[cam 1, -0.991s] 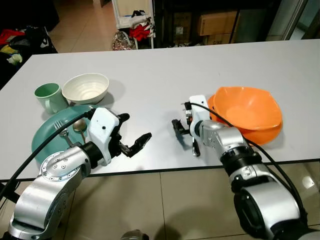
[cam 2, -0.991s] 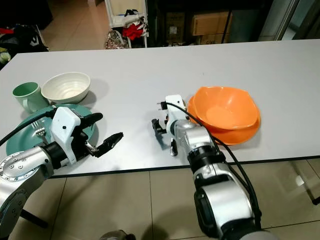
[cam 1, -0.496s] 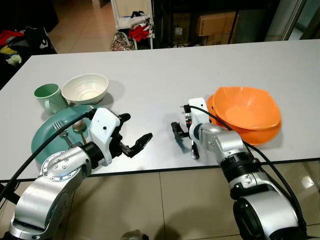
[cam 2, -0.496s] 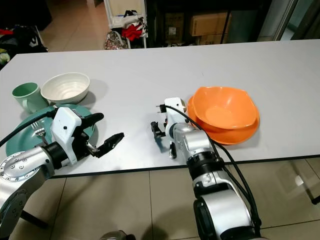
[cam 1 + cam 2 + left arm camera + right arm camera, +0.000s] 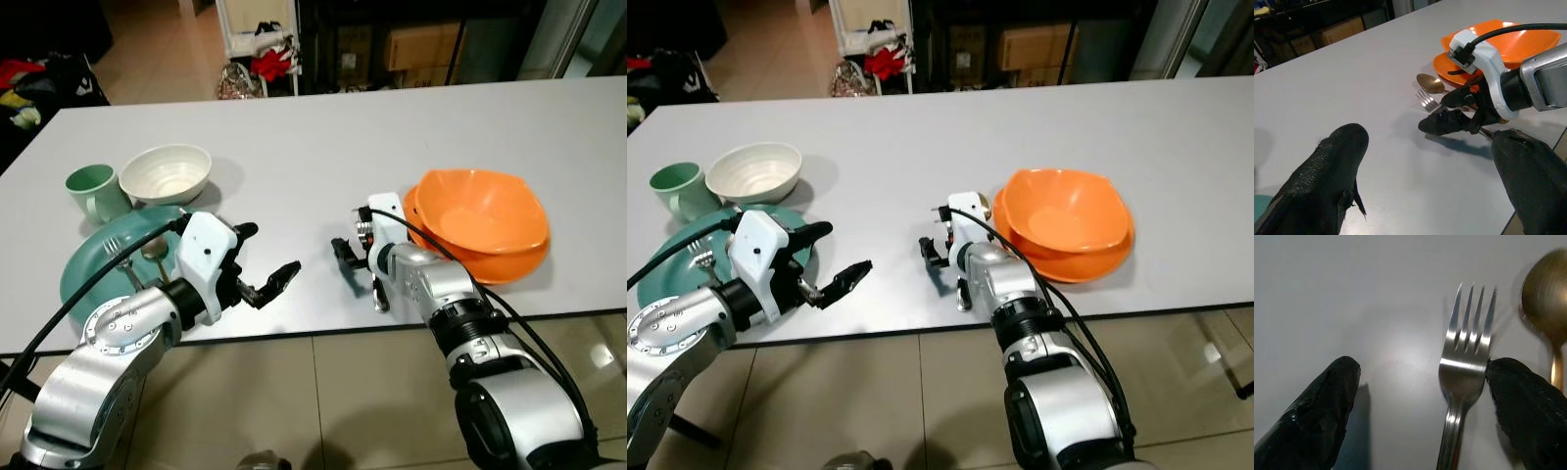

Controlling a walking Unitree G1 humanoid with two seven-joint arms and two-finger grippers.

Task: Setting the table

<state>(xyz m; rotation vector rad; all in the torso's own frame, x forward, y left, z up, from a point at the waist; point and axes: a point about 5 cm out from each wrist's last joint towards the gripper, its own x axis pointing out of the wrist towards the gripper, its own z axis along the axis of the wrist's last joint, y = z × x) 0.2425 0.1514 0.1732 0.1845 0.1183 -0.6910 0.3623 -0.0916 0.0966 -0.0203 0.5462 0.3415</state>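
Note:
The silver fork needs to go in the orange bowl. My right gripper will next pick up the fork by its neck (image 5: 1455,404).
A silver fork (image 5: 1465,357) and a gold spoon (image 5: 1547,289) lie side by side on the white table (image 5: 294,137), just left of the orange bowl (image 5: 480,211) that sits on an orange plate (image 5: 524,262). My right gripper (image 5: 361,272) is open and low over the table, one finger beside the fork's neck and the other on bare tabletop. My left gripper (image 5: 263,257) is open and holds nothing, hovering near the front edge, right of the teal plate (image 5: 83,279). In the left wrist view the fork (image 5: 1425,101) and spoon (image 5: 1431,83) lie ahead.
On the teal plate rest another fork (image 5: 116,243) and spoon (image 5: 155,251). Behind it stand a green mug (image 5: 90,188) and a white bowl (image 5: 167,171). The table's front edge runs just below both grippers. Shelves and boxes stand beyond the far edge.
My right gripper has edged slightly to the left beside the fork. The left arm and the dishes have stayed put.

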